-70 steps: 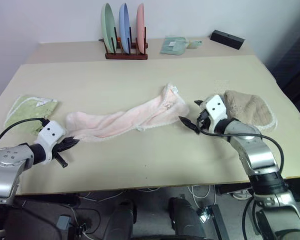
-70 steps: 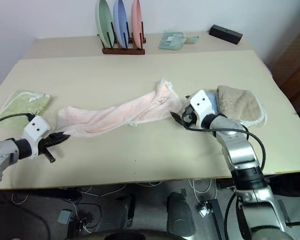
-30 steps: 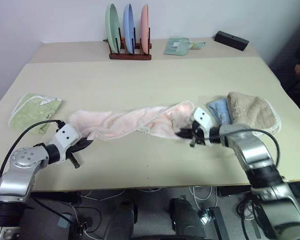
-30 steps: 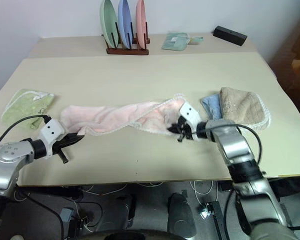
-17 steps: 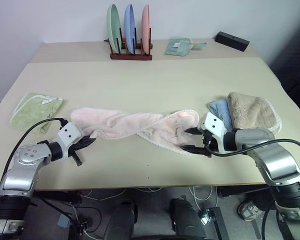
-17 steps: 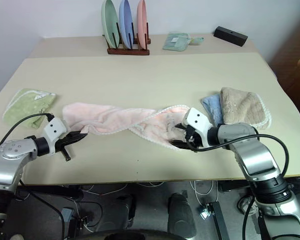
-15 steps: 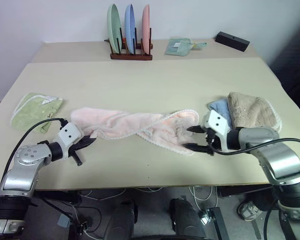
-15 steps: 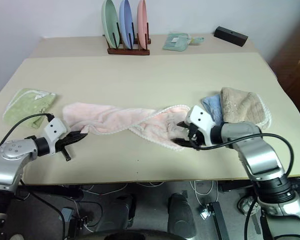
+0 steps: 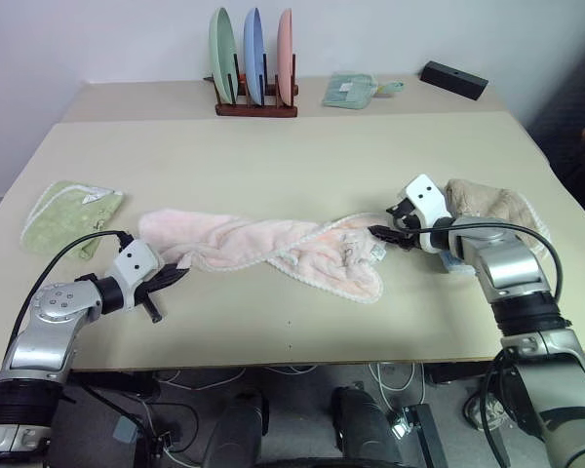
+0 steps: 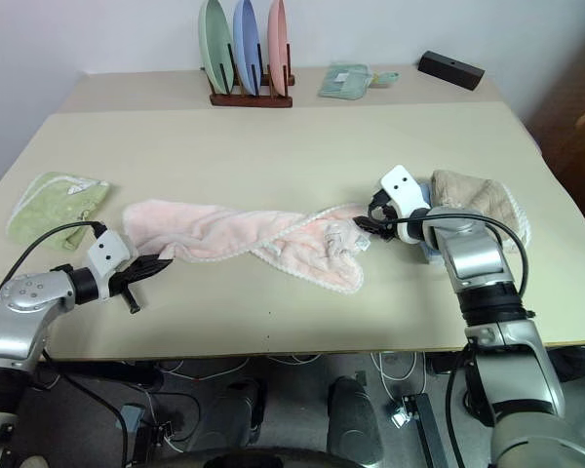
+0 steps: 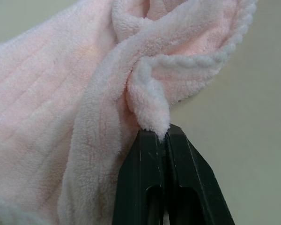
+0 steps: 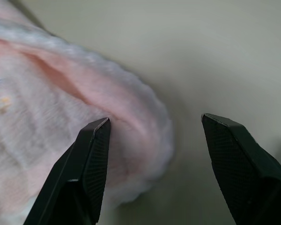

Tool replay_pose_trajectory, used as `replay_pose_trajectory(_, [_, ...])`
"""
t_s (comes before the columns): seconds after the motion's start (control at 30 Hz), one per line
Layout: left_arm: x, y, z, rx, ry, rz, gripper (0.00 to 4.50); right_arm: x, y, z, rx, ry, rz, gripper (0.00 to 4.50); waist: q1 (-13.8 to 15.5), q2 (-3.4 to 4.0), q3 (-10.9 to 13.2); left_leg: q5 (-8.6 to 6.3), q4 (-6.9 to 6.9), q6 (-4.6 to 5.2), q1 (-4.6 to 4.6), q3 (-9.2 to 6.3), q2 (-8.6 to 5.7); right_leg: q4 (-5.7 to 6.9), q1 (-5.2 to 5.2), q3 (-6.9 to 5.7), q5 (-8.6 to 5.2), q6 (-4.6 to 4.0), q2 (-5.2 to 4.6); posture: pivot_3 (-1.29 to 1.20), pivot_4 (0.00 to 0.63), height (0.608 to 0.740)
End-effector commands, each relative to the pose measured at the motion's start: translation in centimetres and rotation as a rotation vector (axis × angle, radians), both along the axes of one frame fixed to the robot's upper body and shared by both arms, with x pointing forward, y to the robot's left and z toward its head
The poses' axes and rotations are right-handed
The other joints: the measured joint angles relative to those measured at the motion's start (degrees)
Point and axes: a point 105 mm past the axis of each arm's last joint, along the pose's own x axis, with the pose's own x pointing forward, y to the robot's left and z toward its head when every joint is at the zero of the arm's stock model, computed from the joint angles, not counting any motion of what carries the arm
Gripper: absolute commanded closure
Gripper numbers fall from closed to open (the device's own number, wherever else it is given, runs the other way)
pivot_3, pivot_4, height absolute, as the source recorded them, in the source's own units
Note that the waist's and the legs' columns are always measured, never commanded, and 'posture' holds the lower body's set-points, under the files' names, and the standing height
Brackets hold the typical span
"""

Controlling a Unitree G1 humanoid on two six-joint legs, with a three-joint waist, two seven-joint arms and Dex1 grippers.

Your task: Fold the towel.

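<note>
My right gripper's fingers straddle the towel's white-edged rim [image 12: 145,126] low over the table in the right wrist view, so it is time to close them on it now.
The pale pink towel [image 9: 263,244] lies twisted in a long rope across the middle of the table, its right end spread flat in a loop. My left gripper [image 9: 175,276] is at the towel's left end, shut on a corner of it. The left wrist view shows the fluffy corner [image 11: 150,112] pinched between the closed black fingers [image 11: 145,187]. At the far edge of the towel's right end, my right gripper [image 9: 382,232] stands open. In the right wrist view the towel's white-edged rim [image 12: 145,126] lies just beyond its spread fingertips [image 12: 96,136], not gripped.
A light green cloth [image 9: 70,214] lies at the table's left edge. Beige [image 9: 497,210] and light blue [image 9: 448,261] cloths sit under and behind my right arm. A plate rack [image 9: 253,73], a small greenish dustpan [image 9: 349,90] and a black box [image 9: 453,80] stand at the back.
My right gripper has let go of the towel's right end, partly closed and moved away from me to that end's far edge. The released end now lies flat. The left gripper shifted a little.
</note>
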Motion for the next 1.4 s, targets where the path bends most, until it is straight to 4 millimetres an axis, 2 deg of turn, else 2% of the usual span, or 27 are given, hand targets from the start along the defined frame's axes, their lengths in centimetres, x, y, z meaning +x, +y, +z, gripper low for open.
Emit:
replay_pose_trajectory(0.03, [-0.8, 0.1, -1.6, 0.011, 0.056, 0.003, 4.50, 0.6, 0.4, 1.1, -0.003, -0.047, 0.034, 1.37, -0.08, 0.01, 0.00, 0.00, 0.00, 0.00, 0.00, 0.00, 0.00, 0.00, 0.00, 0.00, 0.00, 0.00, 0.00, 0.00, 0.150, 0.740])
replay_pose_trajectory(0.13, [-1.3, 0.3, -1.7, 0.010, 0.060, 0.010, 4.50, 0.4, 0.6, 1.4, 0.006, -0.061, 0.055, 2.19, -0.38, 0.03, -0.01, 0.00, -0.01, 0.00, 0.01, 0.00, 0.00, 0.01, -0.01, 0.00, 0.00, 0.00, 0.00, 0.00, 0.150, 0.740])
replay_pose_trajectory(0.27, [-1.6, 0.5, -1.6, 0.016, 0.064, 0.016, 4.50, -0.2, 0.9, 2.1, 0.014, -0.077, 0.089, 4.30, -0.61, 0.05, -0.02, 0.00, -0.06, 0.00, 0.03, 0.00, 0.01, 0.03, -0.02, 0.00, 0.00, 0.00, 0.00, 0.00, 0.150, 0.740])
replay_pose_trajectory(0.3, [-1.6, 0.6, -1.5, 0.017, 0.065, 0.018, 4.50, -0.5, 1.0, 2.3, 0.015, -0.083, 0.099, 4.46, -0.64, 0.05, -0.02, 0.00, -0.07, 0.00, 0.04, 0.00, 0.01, 0.04, -0.03, 0.00, 0.00, 0.00, 0.00, 0.00, 0.150, 0.740])
replay_pose_trajectory(0.37, [-1.5, 0.7, -1.1, 0.017, 0.059, 0.024, 4.50, -0.9, 0.9, 2.8, 0.004, -0.102, 0.110, 4.46, -0.64, 0.06, -0.02, 0.00, -0.09, 0.00, 0.03, 0.00, 0.01, 0.04, -0.03, 0.00, 0.00, 0.01, 0.00, 0.00, 0.150, 0.740])
replay_pose_trajectory(0.47, [-0.2, 0.4, 0.7, -0.035, 0.012, 0.046, 4.50, -0.9, 0.4, 4.4, -0.018, -0.164, 0.102, 4.46, -0.53, 0.06, -0.02, 0.00, -0.08, 0.00, 0.03, 0.00, 0.01, 0.04, -0.03, 0.00, 0.00, 0.00, 0.00, 0.00, 0.150, 0.740])
replay_pose_trajectory(0.57, [2.3, -0.3, 4.2, -0.148, -0.092, 0.087, 4.50, -0.4, 0.1, 6.3, -0.069, -0.263, 0.093, 4.46, -0.17, 0.00, 0.04, 0.00, -0.05, 0.00, 0.02, -0.01, 0.01, 0.07, -0.04, -0.01, 0.00, 0.00, 0.01, 0.00, 0.150, 0.740])
replay_pose_trajectory(0.63, [5.6, -0.1, 7.9, -0.203, -0.211, 0.161, 4.50, 1.4, -0.9, 9.1, -0.115, -0.369, 0.023, 4.46, -0.01, 0.00, 0.10, 0.00, 0.05, 0.00, -0.03, -0.04, 0.01, 0.07, -0.03, -0.03, 0.01, 0.02, 0.02, 0.00, 0.150, 0.740])
replay_pose_trajectory(0.7, [9.3, 0.6, 13.0, -0.249, -0.373, 0.281, 4.50, 2.9, -1.6, 12.9, -0.155, -0.499, -0.034, 4.46, 0.00, -0.16, 0.23, 0.01, 0.30, -0.01, -0.19, -0.06, -0.02, 0.22, -0.15, -0.04, 0.03, 0.03, 0.03, 0.00, 0.150, 0.740])
replay_pose_trajectory(0.77, [11.6, 1.4, 18.7, -0.341, -0.529, 0.395, 4.50, 3.6, -1.7, 16.8, -0.173, -0.626, -0.063, 4.46, -0.22, -0.28, 0.30, 0.01, 0.52, -0.02, -0.31, -0.08, -0.05, 0.37, -0.22, -0.04, 0.06, 0.08, 0.03, 0.00, 0.150, 0.740])
replay_pose_trajectory(0.83, [12.4, 2.7, 23.4, -0.473, -0.647, 0.490, 4.50, 3.6, -1.5, 20.5, -0.168, -0.743, -0.068, 4.46, -0.64, -0.30, 0.30, 0.02, 0.59, -0.04, -0.50, -0.08, -0.06, 0.41, -0.38, -0.04, 0.10, 0.15, 0.00, 0.00, 0.150, 0.740])
replay_pose_trajectory(0.87, [12.4, 3.3, 24.9, -0.537, -0.672, 0.517, 4.50, 3.4, -1.2, 22.0, -0.158, -0.788, -0.064, 4.46, -1.13, -0.31, 0.29, 0.02, 0.57, -0.04, -0.57, -0.07, -0.07, 0.36, -0.49, -0.03, 0.10, 0.16, -0.01, 0.00, 0.150, 0.740])
replay_pose_trajectory(0.93, [12.3, 4.0, 26.3, -0.589, -0.690, 0.517, 4.50, 2.7, -0.6, 23.8, -0.141, -0.847, -0.033, 4.46, -2.05, -0.30, 0.23, 0.13, 0.47, -0.25, -0.87, -0.04, -0.08, 0.42, -0.83, -0.04, 0.05, 0.24, -0.05, 0.00, 0.150, 0.740])
replay_pose_trajectory(1.03, [11.5, 4.2, 25.3, -0.501, -0.688, 0.440, 4.50, 1.1, 0.9, 23.9, -0.125, -0.857, 0.086, 4.46, -3.28, -0.25, 0.20, 0.09, 0.16, -0.19, -0.86, 0.14, -0.09, 0.39, -1.01, -0.05, 0.00, 0.32, -0.13, 0.00, 0.150, 0.740])
replay_pose_trajectory(1.1, [10.5, 4.0, 22.9, -0.468, -0.605, 0.361, 4.50, -0.4, 2.0, 21.8, -0.131, -0.793, 0.192, 4.46, -3.64, -0.24, 0.21, 0.10, 0.03, -0.19, -0.89, 0.16, -0.09, 0.45, -1.18, -0.04, 0.00, 0.32, -0.13, 0.00, 0.150, 0.740])
replay_pose_trajectory(1.23, [7.0, 3.7, 17.2, -0.370, -0.410, 0.248, 4.50, -3.5, 2.6, 15.7, -0.165, -0.585, 0.334, 4.46, -3.97, -0.23, 0.24, 0.10, 0.11, -0.19, -1.06, 0.12, -0.06, 0.65, -1.36, -0.04, -0.01, 0.30, -0.12, 0.00, 0.150, 0.740])
replay_pose_trajectory(1.33, [3.3, 3.8, 12.0, -0.275, -0.209, 0.199, 4.50, -6.5, 2.1, 10.5, -0.143, -0.361, 0.397, 4.46, -3.34, -0.23, 0.27, -0.10, 0.44, 0.16, -1.12, 0.12, -0.06, 0.67, -1.35, -0.01, 0.02, 0.25, -0.12, 0.00, 0.150, 0.740])
replay_pose_trajectory(1.4, [1.3, 3.8, 10.0, -0.191, -0.126, 0.172, 4.50, -8.5, 1.5, 7.9, -0.125, -0.217, 0.420, 4.46, -2.87, -0.22, 0.27, -0.13, 0.58, 0.21, -1.02, 0.11, -0.06, 0.73, -1.22, -0.01, 0.03, 0.21, -0.12, 0.00, 0.150, 0.740])
